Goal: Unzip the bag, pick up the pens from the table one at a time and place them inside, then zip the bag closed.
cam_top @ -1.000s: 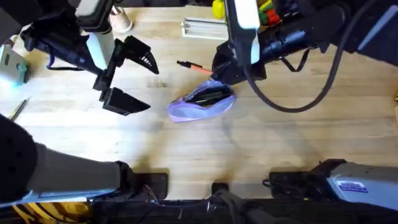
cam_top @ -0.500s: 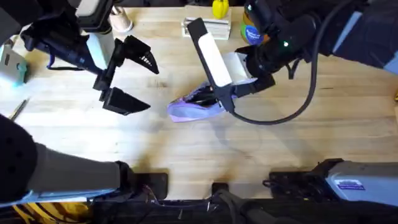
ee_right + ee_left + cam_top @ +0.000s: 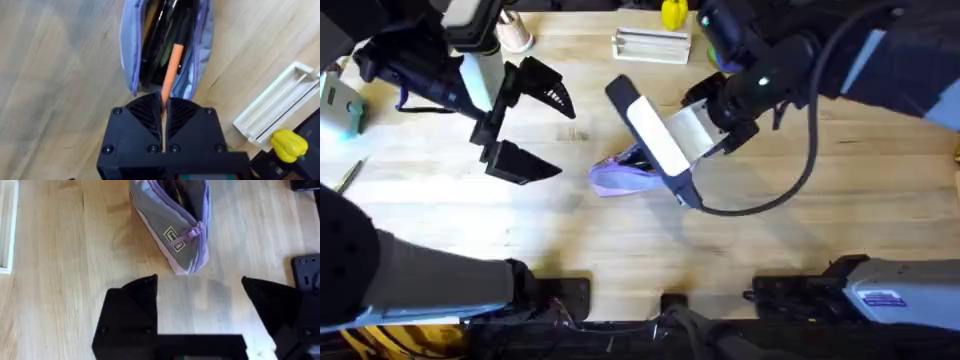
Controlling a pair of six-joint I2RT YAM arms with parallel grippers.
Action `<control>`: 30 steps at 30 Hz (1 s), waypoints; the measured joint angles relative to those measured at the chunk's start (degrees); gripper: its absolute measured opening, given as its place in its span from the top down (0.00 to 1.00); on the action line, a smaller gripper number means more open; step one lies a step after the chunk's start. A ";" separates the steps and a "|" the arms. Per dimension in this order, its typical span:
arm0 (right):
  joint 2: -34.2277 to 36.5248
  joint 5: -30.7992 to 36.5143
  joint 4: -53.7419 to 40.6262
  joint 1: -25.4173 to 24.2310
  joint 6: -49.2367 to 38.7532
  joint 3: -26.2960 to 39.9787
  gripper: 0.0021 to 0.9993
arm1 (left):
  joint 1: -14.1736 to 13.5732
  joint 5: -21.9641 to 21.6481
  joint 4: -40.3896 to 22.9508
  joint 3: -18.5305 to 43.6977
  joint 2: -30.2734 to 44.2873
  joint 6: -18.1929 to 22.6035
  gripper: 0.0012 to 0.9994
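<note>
The left gripper grabs the bag by that tapered end [image 3: 191,262] next, since the bag spreads wide around its opening [image 3: 181,196] and narrows toward its label end.
The lavender bag [image 3: 131,55] lies unzipped on the table [image 3: 770,240], with dark pens [image 3: 160,35] inside it. My right gripper [image 3: 164,102] is shut on the orange end of a pen [image 3: 172,67], whose black end points down into the opening. In the overhead view the right arm's white wrist [image 3: 655,140] covers the right half of the bag [image 3: 615,178]. My left gripper [image 3: 532,125] stands open to the left of the bag, apart from it. The left wrist view shows the bag's end and zipper pull [image 3: 192,232] ahead of the open left gripper [image 3: 200,297].
A white slatted rack [image 3: 650,44] and a yellow toy [image 3: 672,14] sit at the back edge. A tan cup [image 3: 515,35] stands at the back left. A teal object [image 3: 345,110] and a thin stick [image 3: 350,175] lie at the far left.
The orange pen has moved from behind the bag. The right arm swung forward and left with it, over the bag's opening. The left arm has not moved.
</note>
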 joint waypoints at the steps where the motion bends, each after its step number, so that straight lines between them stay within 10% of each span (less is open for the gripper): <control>1: 0.59 0.11 0.55 0.89 -0.15 0.00 0.97 | 0.00 0.00 0.00 0.00 0.00 0.00 0.01; 21: 13.12 6.95 13.65 13.50 1.21 0.22 0.94 | 0.00 0.00 0.00 0.00 0.00 0.00 0.01; 27: 13.14 6.95 15.11 13.74 2.83 2.05 0.12 | 0.00 0.00 -0.02 0.00 0.00 0.00 0.01; 30: 13.03 6.39 15.44 13.72 3.97 2.58 0.01 | 0.00 0.00 0.00 0.00 0.00 0.00 0.01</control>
